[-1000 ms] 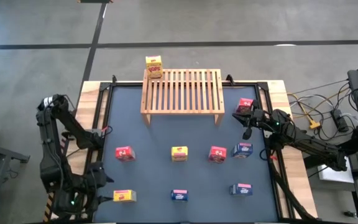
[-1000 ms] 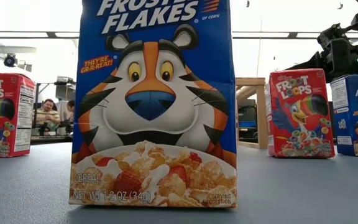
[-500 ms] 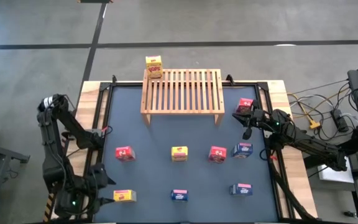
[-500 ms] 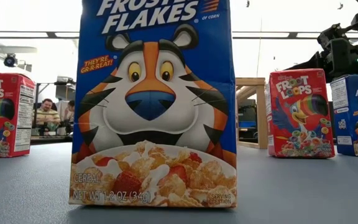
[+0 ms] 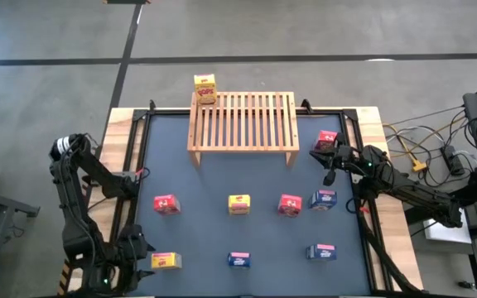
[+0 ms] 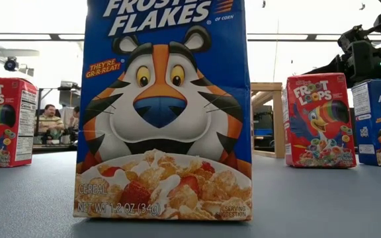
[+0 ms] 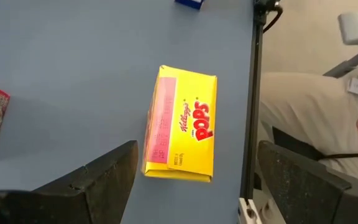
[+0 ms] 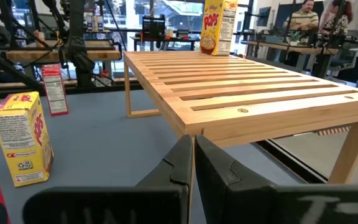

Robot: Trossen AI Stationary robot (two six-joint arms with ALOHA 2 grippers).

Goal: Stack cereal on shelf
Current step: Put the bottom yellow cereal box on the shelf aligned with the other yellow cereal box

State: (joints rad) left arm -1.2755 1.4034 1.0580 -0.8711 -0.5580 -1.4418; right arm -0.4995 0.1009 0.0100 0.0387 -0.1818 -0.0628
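Note:
My left gripper needs to move down about 4 cm toward the yellow Pops box (image 5: 166, 260) (image 7: 182, 124) before it closes, because my fingers stop short of it and would miss if they closed now.
The shelf (image 5: 243, 120), a wooden slatted rack, stands at the table's far middle, with one yellow cereal box (image 5: 204, 88) upright on its far left corner. Several more small boxes stand or lie on the dark table. A yellow Pops box (image 7: 180, 124) stands upright at the near left corner (image 5: 165, 261). My left gripper (image 7: 194, 180) hangs open above it, tilted down, one finger on either side and clear of it. My right gripper (image 8: 191, 162) waits shut and level beside the shelf's right leg (image 5: 320, 151), holding nothing.
A red box (image 5: 166, 204), a yellow one (image 5: 238, 204), another red (image 5: 289, 204) and a blue (image 5: 323, 199) form the middle row. Blue boxes (image 5: 238, 260) (image 5: 322, 252) sit near the front, and a red box (image 5: 327, 139) beside my right gripper. A person's leg (image 7: 303, 118) is past the table edge.
My left gripper has sunk and moved toward the table's near edge, closer to the yellow box at the near left corner. It has stayed open. No box has moved.

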